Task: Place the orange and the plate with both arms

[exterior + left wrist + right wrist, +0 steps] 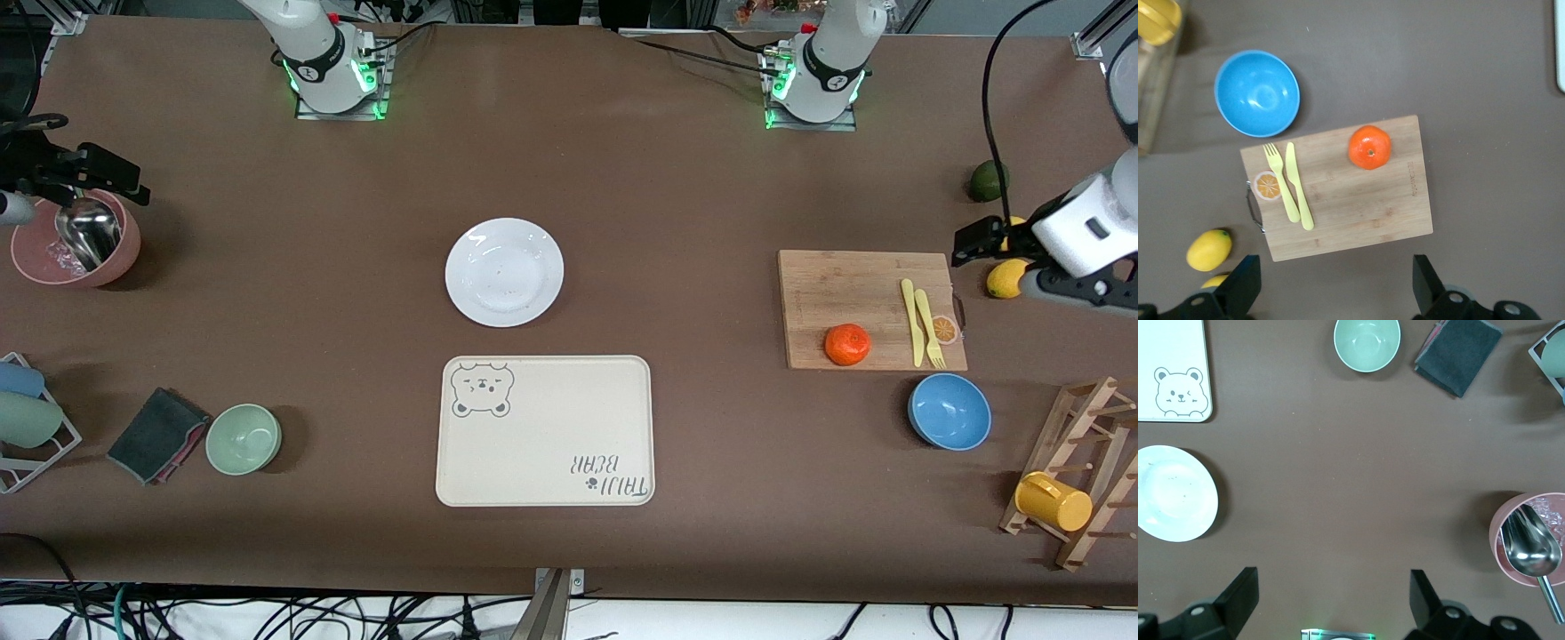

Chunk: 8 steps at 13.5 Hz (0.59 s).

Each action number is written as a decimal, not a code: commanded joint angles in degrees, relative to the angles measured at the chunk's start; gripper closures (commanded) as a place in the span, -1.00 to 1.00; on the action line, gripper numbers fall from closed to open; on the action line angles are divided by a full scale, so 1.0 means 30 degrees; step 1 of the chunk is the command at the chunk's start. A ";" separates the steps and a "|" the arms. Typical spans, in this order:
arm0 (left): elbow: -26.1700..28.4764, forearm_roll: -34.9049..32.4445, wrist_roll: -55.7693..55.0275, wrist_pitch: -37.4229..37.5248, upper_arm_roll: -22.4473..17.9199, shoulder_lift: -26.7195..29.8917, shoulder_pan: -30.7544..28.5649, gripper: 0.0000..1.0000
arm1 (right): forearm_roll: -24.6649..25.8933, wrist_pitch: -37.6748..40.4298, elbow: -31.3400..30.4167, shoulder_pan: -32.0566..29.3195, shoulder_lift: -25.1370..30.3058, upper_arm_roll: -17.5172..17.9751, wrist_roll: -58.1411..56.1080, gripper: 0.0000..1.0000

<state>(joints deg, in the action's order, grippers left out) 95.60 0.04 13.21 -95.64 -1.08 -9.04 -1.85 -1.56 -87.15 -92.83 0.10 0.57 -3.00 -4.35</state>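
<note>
The orange [846, 344] needs to go on the white plate [504, 271], so my left gripper will grab it by its round sides next.
The orange [846, 344] sits on a wooden cutting board [853, 293] toward the left arm's end of the table; the left wrist view shows the orange [1369, 147] on the board too. The white plate [504, 271] lies mid-table, farther from the front camera than the bear-print tray [544, 444], and shows in the right wrist view as the plate [1175, 493]. My left gripper [978, 240] hangs open and empty over the lemons beside the board, its jaws wide [1335, 290]. My right gripper [107, 173] hangs open and empty over the pink bowl, jaws wide [1331, 603].
A yellow fork and knife [923, 322] lie on the board. A blue bowl [949, 411], lemon [1003, 280], dark green fruit [988, 181] and mug rack [1071, 484] stand at the left arm's end. Pink bowl with scoop [76, 242], green bowl [244, 438] and folded cloth [156, 435] stand at the right arm's end.
</note>
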 commanded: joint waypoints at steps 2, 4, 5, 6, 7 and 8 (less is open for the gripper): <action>-0.0519 0.0543 -0.0039 -0.0375 0.0037 -0.2928 0.0029 -1.00 | -0.0271 0.0251 0.0123 -0.0064 0.0044 0.0005 0.0102 -1.00; 0.0877 0.0514 -0.0097 -0.2533 0.0299 -0.3111 0.0264 -1.00 | -0.0271 0.0251 0.0123 -0.0064 0.0044 0.0005 0.0102 -1.00; 0.1931 0.0514 -0.0272 -0.3822 0.0359 -0.2936 0.0323 -1.00 | -0.0271 0.0251 0.0123 -0.0064 0.0044 0.0005 0.0102 -1.00; 0.2899 0.0514 -0.0912 -0.4966 0.0447 -0.2761 0.0382 -1.00 | -0.0271 0.0251 0.0123 -0.0064 0.0044 0.0005 0.0102 -1.00; 0.3576 0.0485 -0.1701 -0.5905 0.0825 -0.2730 0.0470 -1.00 | -0.0271 0.0251 0.0123 -0.0064 0.0044 0.0005 0.0102 -1.00; 0.4076 0.0485 -0.2492 -0.6640 0.0944 -0.2759 0.0499 -1.00 | -0.0271 0.0251 0.0123 -0.0064 0.0044 0.0005 0.0102 -1.00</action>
<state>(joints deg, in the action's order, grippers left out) 103.00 0.61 9.22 -111.47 1.06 -19.71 -0.77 -1.56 -87.12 -92.84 0.10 0.57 -3.01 -4.35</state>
